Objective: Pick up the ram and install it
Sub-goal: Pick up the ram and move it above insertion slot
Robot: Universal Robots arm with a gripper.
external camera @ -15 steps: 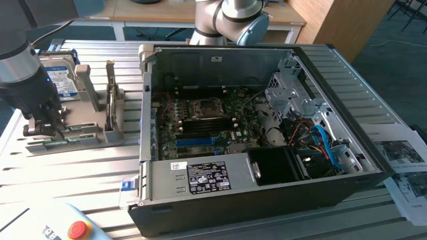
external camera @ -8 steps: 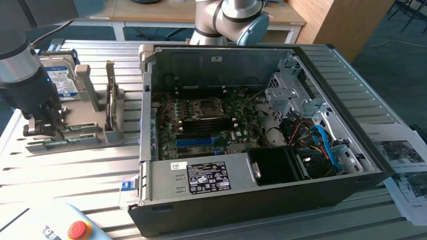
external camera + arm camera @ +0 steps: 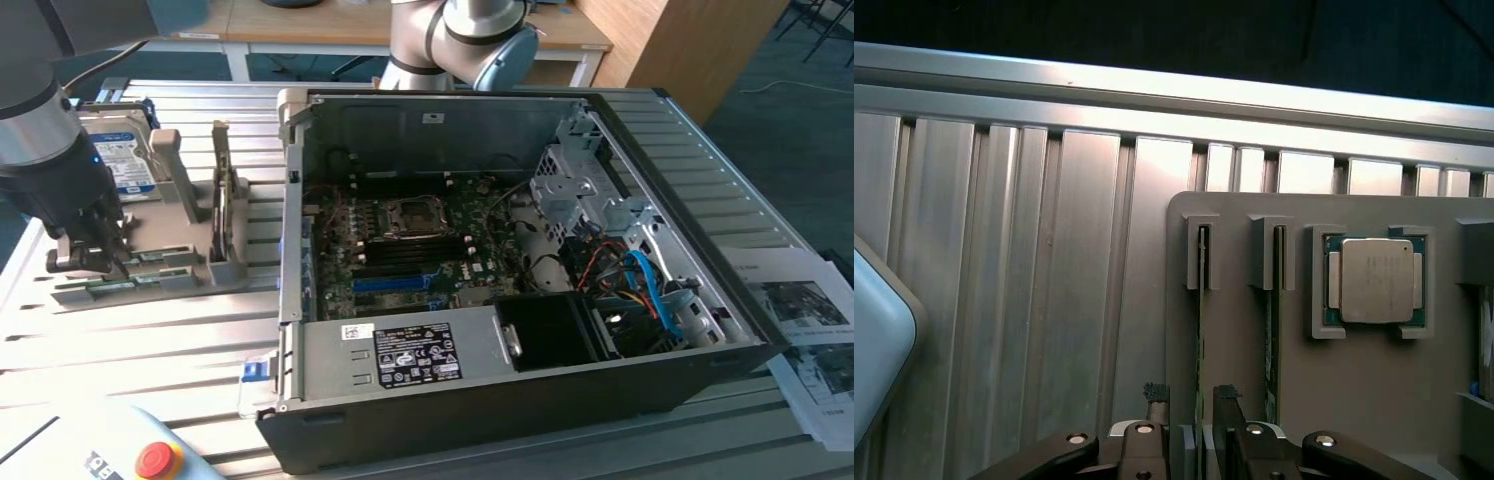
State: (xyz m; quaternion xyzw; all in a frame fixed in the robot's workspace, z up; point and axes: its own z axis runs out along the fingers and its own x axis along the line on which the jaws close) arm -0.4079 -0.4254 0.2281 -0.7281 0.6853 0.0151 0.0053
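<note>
The ends of the ram (image 3: pixel 1200 330) are held by grey holder posts. My gripper will next grab the ram's bare middle part (image 3: pixel 1200 415) between the posts to install it.
The ram (image 3: pixel 1200 330) is a thin green stick standing on edge in a slot of the grey holder tray (image 3: pixel 1354 400). A second stick (image 3: pixel 1274 320) stands in the slot beside it. My gripper (image 3: pixel 1192 402) is low over the tray and open. Its dark fingertips (image 3: pixel 1157 398) stand on either side of the first stick, with a small gap on each side. In the exterior view, the gripper (image 3: pixel 83 265) hangs at the near end of the holder tray (image 3: pixel 187 275), on the exterior view's left. The motherboard's black memory slots (image 3: pixel 400 258) lie inside the open computer case.
The silver processor chip (image 3: pixel 1371 282) rests in a tray pocket beside the sticks. A hard drive (image 3: pixel 127 160) stands at the tray's back. The open computer case (image 3: pixel 507 330) fills the table's middle. An emergency-stop pendant (image 3: pixel 158 458) lies at the front and papers (image 3: pixel 807 320) at the exterior view's right.
</note>
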